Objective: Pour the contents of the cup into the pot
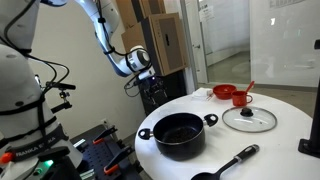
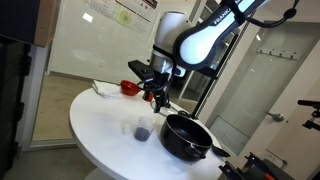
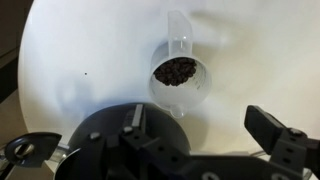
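Note:
I should next lift the clear plastic cup (image 3: 178, 75) by its side handle, its top open to pour the contents into the pot.
A clear plastic cup (image 3: 178, 75) with a side handle stands upright on the white table and holds dark bits; it also shows in an exterior view (image 2: 143, 129). The black pot (image 1: 180, 133) with two small handles sits uncovered near the table's front, and the cup stands just beside the pot (image 2: 186, 137). My gripper (image 2: 155, 96) hangs above the table, over the cup and apart from it. In the wrist view the gripper (image 3: 205, 135) is open with nothing between its fingers, and the cup lies ahead of them. The cup does not show behind the gripper (image 1: 150, 90).
A flat glass lid (image 1: 249, 119) lies beside the pot. A red mug with a spoon (image 1: 240, 98) and a red dish (image 1: 224, 92) stand at the far edge. A black long-handled ladle (image 1: 225, 165) lies at the table's near edge. The table (image 1: 285, 125) is round.

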Controlling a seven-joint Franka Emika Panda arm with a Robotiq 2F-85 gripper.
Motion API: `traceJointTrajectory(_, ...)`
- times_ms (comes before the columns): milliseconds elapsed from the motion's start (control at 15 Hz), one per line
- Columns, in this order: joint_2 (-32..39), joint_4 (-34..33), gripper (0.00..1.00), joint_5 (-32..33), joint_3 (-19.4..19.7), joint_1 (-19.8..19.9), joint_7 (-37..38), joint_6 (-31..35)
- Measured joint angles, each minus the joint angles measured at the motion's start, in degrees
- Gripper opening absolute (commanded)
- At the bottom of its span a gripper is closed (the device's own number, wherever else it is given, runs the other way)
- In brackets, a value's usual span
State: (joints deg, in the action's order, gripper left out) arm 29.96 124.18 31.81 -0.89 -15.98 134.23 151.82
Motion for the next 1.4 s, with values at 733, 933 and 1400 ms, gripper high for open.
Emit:
traceJointTrajectory(733, 10.96, -8.34, 1.0, -1.37, 3.53, -6.19, -1.03, -0.04)
traceJointTrajectory(933, 12.69, -10.15, 1.0, -1.96, 4.19, -7.3, -1.73, -0.07)
traceJointTrajectory(1400, 15.99, -12.88, 0.45, -3.55, 5.15, -8.97, -3.08, -0.18)
